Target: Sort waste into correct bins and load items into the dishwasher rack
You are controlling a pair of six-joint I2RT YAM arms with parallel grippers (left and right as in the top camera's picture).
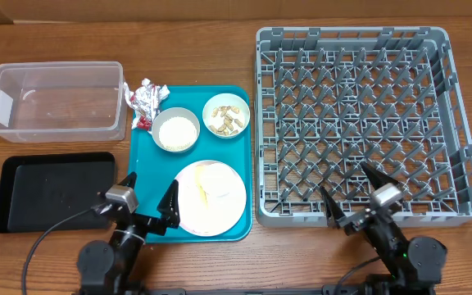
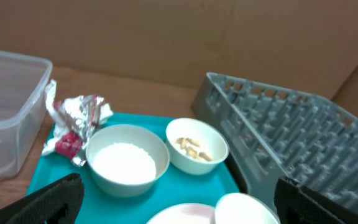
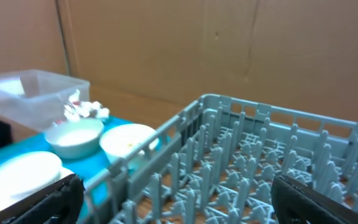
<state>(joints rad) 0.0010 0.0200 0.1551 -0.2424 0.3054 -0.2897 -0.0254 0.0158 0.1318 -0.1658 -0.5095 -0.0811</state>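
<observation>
My left gripper is going to pinch the small white cup by its rim [image 1: 217, 180] [image 2: 243, 205] next, as it needs to. This leaves the cup's base free for handover to my right gripper.
A crumpled silver foil wrapper [image 1: 146, 102] with red bits lies at the teal tray's far left corner, beside the clear tub [image 1: 56, 100]. One white bowl [image 1: 175, 129] holds rice and another [image 1: 225, 115] holds tan nut scraps; both stand on the tray. A small white cup [image 1: 213, 176] and a pale yellow utensil [image 1: 203, 195] rest on a white plate. The black tray [image 1: 52, 190] lies front left. The grey rack [image 1: 359, 123] is at the right. My left gripper [image 1: 149, 195] is open over the tray's front edge. My right gripper [image 1: 355, 192] is open over the rack's front edge.
The teal serving tray [image 1: 244, 147] sits between the tub and the rack. A white plate [image 1: 228, 209] lies at its front. In the left wrist view the wrapper [image 2: 76, 124], rice bowl [image 2: 127, 160], nut bowl [image 2: 196, 146] and cup [image 2: 247, 208] lie ahead. A brown cardboard wall stands behind the table.
</observation>
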